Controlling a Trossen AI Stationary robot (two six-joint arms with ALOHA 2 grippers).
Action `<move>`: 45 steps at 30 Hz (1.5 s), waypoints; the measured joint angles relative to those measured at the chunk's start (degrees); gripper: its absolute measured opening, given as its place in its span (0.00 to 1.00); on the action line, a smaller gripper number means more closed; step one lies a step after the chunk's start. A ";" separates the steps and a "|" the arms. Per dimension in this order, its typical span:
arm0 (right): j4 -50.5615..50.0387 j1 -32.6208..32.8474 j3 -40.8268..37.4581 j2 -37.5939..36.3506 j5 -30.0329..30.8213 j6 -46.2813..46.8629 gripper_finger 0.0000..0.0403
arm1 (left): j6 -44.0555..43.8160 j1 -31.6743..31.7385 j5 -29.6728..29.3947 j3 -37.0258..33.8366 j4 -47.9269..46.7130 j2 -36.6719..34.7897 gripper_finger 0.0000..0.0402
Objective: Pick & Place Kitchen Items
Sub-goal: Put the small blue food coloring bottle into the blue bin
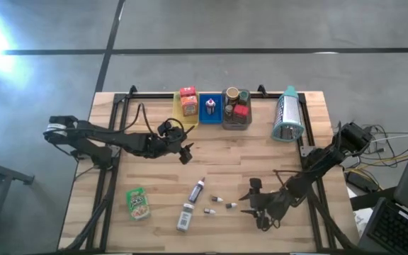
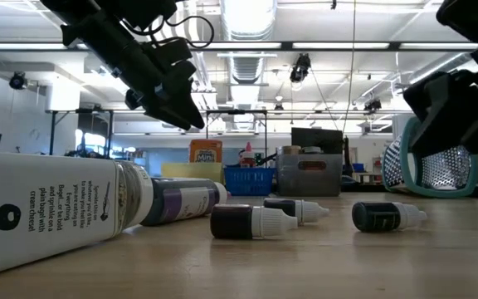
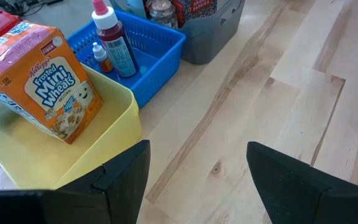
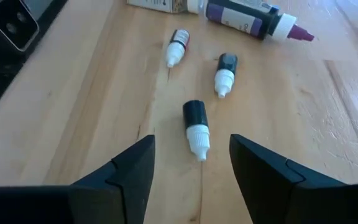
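Note:
My right gripper's fingers hover short of the near vial (image 1: 229, 205) (image 4: 194, 114), so it is too early to close. My right gripper should lower about 5 cm toward the vial's white cap first, then close on the vial.
Three tiny dark vials with white caps lie on their sides on the wooden table: one (image 4: 196, 127) just ahead of my right gripper (image 4: 191, 171), two more (image 4: 225, 73) (image 4: 178, 46) beyond it. My right gripper (image 1: 250, 202) hangs low, open, and touches nothing. A slim dark bottle (image 1: 197, 190) and a white-labelled bottle (image 1: 184, 217) lie to the left of the vials. A green pouch (image 1: 138, 203) lies flat near the left front. My left gripper (image 3: 197, 168) waits open above bare table beside the yellow tray (image 3: 114, 118).
At the far edge stand the yellow tray (image 1: 178, 113) with an orange cereal box (image 3: 48, 81), a blue tray (image 1: 210, 117) with a red bottle (image 3: 112, 37), and a grey tray (image 1: 236, 125) with jars. A teal-rimmed metal grater (image 1: 287, 117) lies at the far right.

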 joint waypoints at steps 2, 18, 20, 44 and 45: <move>-0.25 -0.20 -0.35 0.00 -0.01 0.21 0.50 | 0.00 0.00 0.00 0.00 0.00 0.00 0.68; -0.67 -2.21 1.40 3.08 -2.29 2.68 0.43 | 0.00 -0.01 0.01 -0.01 0.27 0.00 0.68; -0.30 -2.21 1.40 3.77 -2.31 2.99 0.43 | 0.00 -0.02 0.00 0.00 0.33 0.00 0.68; -0.57 -4.18 5.87 12.20 -4.76 3.92 0.41 | 0.00 0.00 0.00 0.00 0.23 0.00 0.68; -0.56 -4.16 5.93 12.28 -4.69 3.80 0.41 | 0.00 0.00 0.02 0.00 0.21 0.00 0.68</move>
